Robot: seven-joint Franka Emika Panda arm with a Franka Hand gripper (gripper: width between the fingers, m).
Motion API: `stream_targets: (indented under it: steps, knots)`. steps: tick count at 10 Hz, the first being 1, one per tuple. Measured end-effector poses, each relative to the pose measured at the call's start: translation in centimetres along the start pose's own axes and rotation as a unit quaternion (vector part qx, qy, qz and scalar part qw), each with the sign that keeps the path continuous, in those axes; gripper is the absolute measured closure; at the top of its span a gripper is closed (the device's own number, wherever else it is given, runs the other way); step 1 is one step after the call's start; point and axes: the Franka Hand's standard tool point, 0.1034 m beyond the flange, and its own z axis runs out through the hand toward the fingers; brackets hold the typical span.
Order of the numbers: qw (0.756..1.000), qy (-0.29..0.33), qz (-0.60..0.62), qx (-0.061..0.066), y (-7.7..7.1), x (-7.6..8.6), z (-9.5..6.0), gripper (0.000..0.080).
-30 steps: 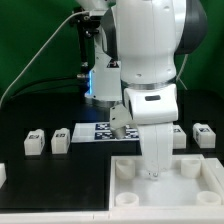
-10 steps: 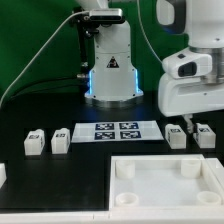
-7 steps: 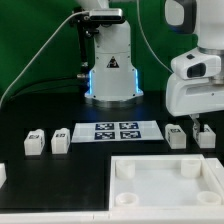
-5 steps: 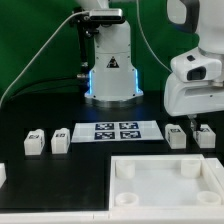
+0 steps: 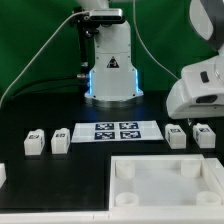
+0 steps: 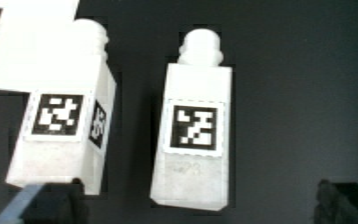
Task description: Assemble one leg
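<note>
My gripper lowers to the white leg and only then closes on it, since my gripper's fingers are still above the white leg's sides.
Four small white legs with square tags lie on the black table: two on the exterior view's left and two on its right. My gripper hangs just above the right pair. In the wrist view it is open and empty. Its dark fingertips stand on either side of one leg, which lies flat with its peg end pointing away. The second leg lies beside it, partly outside the jaws.
The large white square panel with corner sockets lies at the front. The marker board lies in the middle behind it. The arm's base stands at the back before a green curtain.
Three seconds ago the arm hung over the panel. It has swung to the exterior view's right, over the right pair of legs, and in the last half second shifted further right.
</note>
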Motion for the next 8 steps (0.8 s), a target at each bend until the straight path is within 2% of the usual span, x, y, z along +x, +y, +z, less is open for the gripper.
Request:
stream_targets:
  steps: [1, 3, 6, 8]
  knots:
    - [0.999, -0.043, -0.002, -0.003, 0.1, -0.1, 0.3, 0.015]
    - [0.999, -0.042, -0.002, -0.002, 0.0, 0.5, 0.5, 0.015]
    - [0.998, -0.057, 0.003, -0.004, -0.4, 0.8, 2.8, 0.015]
    - [0.999, -0.054, 0.001, -0.003, -0.7, 1.3, 3.7, 0.015]
